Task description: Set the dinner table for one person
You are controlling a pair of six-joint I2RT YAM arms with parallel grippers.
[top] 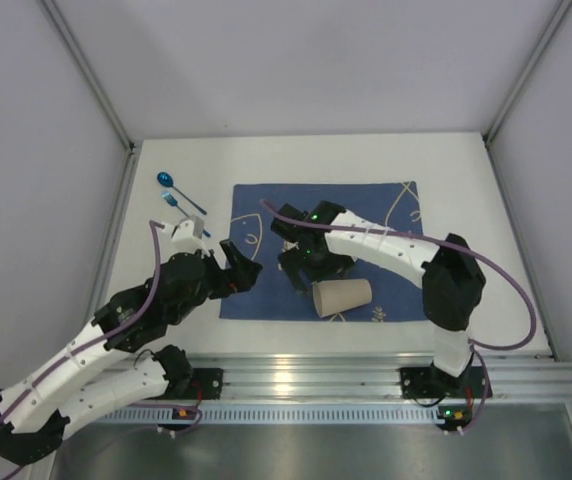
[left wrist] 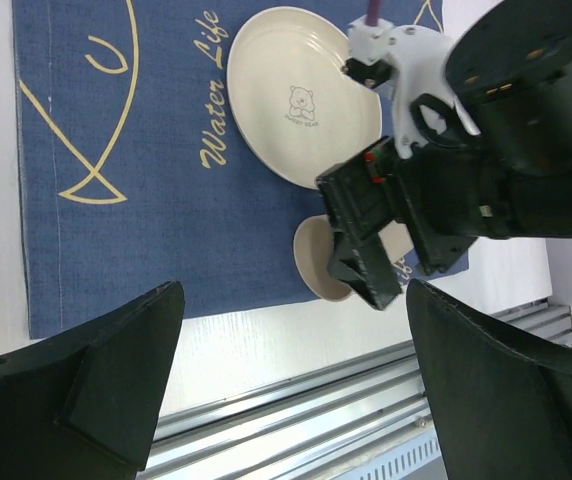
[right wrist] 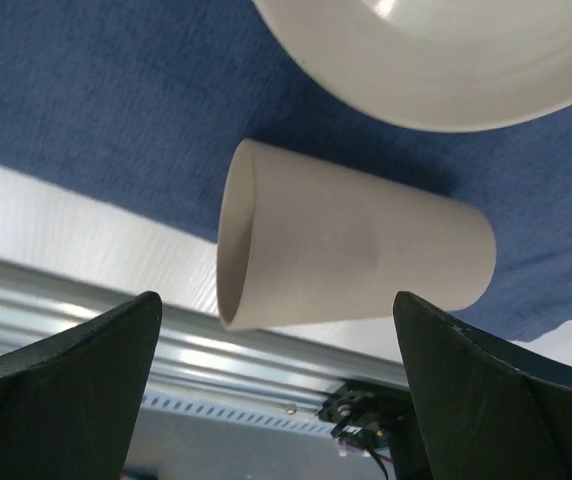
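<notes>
I will set the cup upright, so next I will use my right gripper to grab the rim at the open end of the cream cup. That will leave the cup's base free.
A cream cup (top: 342,296) lies on its side at the near edge of the dark blue fish mat (top: 386,205), which lies on the white dinner table (top: 466,165). My right gripper (top: 316,274) is open and empty, just above and behind the cup. In the right wrist view the cup (right wrist: 356,250) lies between and beyond the open gripper (right wrist: 281,400), not touching it. A cream plate (left wrist: 296,90) sits on the mat; the right arm hides it from the top view. My left gripper (top: 249,265) is open and empty over the mat's near left corner, and it also shows in the left wrist view (left wrist: 286,400).
A blue spoon (top: 166,180) and a blue fork (top: 173,201) lie on the table at the far left, off the mat. A metal rail (top: 366,375) runs along the table's near edge. Grey walls close in the left, right and back.
</notes>
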